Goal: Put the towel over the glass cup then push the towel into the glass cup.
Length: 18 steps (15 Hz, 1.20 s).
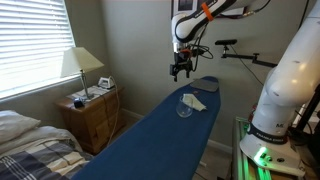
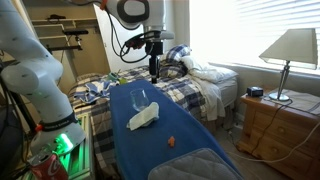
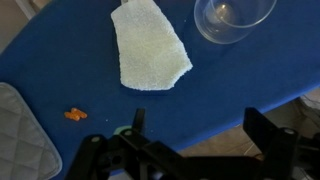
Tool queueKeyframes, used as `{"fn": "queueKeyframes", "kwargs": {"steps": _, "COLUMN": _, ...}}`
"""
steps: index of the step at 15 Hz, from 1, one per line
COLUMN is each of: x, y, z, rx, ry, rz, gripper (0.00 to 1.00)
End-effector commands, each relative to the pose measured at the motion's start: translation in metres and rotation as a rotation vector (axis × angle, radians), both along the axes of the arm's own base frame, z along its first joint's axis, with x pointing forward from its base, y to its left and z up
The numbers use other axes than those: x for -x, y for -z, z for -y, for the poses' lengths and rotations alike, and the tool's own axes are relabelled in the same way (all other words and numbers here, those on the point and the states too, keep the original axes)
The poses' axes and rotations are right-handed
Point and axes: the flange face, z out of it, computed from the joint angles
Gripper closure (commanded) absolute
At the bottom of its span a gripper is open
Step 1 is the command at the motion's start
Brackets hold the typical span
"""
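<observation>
I should next grab the white towel (image 3: 148,45) with my gripper near the edge of its wider end, so the rest hangs free to drape over the glass cup.
A white towel (image 3: 148,45) lies flat on the blue ironing board (image 3: 60,70); it also shows in both exterior views (image 1: 195,102) (image 2: 143,118). A clear glass cup (image 3: 233,17) stands upright beside the towel, seen too in both exterior views (image 1: 185,105) (image 2: 139,99). My gripper (image 3: 192,128) hangs open and empty well above the board, its fingers at the bottom of the wrist view. In the exterior views the gripper (image 1: 181,70) (image 2: 154,71) is high over the board, apart from towel and cup.
A small orange object (image 3: 75,115) (image 2: 172,141) lies on the board. A grey padded mat (image 3: 22,140) sits at one end of the board. A bed (image 2: 200,85), a wooden nightstand (image 1: 92,115) with a lamp (image 1: 82,65), and the robot base (image 1: 280,110) surround the board.
</observation>
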Motion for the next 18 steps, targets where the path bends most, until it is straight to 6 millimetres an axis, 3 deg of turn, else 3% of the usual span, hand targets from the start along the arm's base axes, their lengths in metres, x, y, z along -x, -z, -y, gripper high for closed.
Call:
{"fn": "queueKeyframes", "kwargs": {"steps": 1, "x": -0.005, "y": 0.043, "z": 0.008, "rx": 0.009, "ry": 0.096, "rz": -0.046, "gripper": 0.00}}
{"fn": "queueKeyframes", "kwargs": {"steps": 5, "x": -0.005, "y": 0.082, "z": 0.011, "rx": 0.000, "ry": 0.144, "rz": -0.121, "gripper": 0.00}}
{"fn": "queueKeyframes", "kwargs": {"steps": 10, "x": 0.001, "y": 0.115, "z": 0.019, "rx": 0.000, "ry": 0.176, "rz": -0.192, "gripper": 0.00}}
{"fn": "queueKeyframes", "kwargs": {"steps": 12, "x": 0.003, "y": 0.124, "z": 0.022, "rx": 0.006, "ry": 0.183, "rz": -0.209, "gripper": 0.26}}
{"fn": "queueKeyframes", "kwargs": {"steps": 18, "x": 0.000, "y": 0.127, "z": 0.020, "rx": 0.042, "ry": 0.183, "rz": -0.177, "gripper": 0.69}}
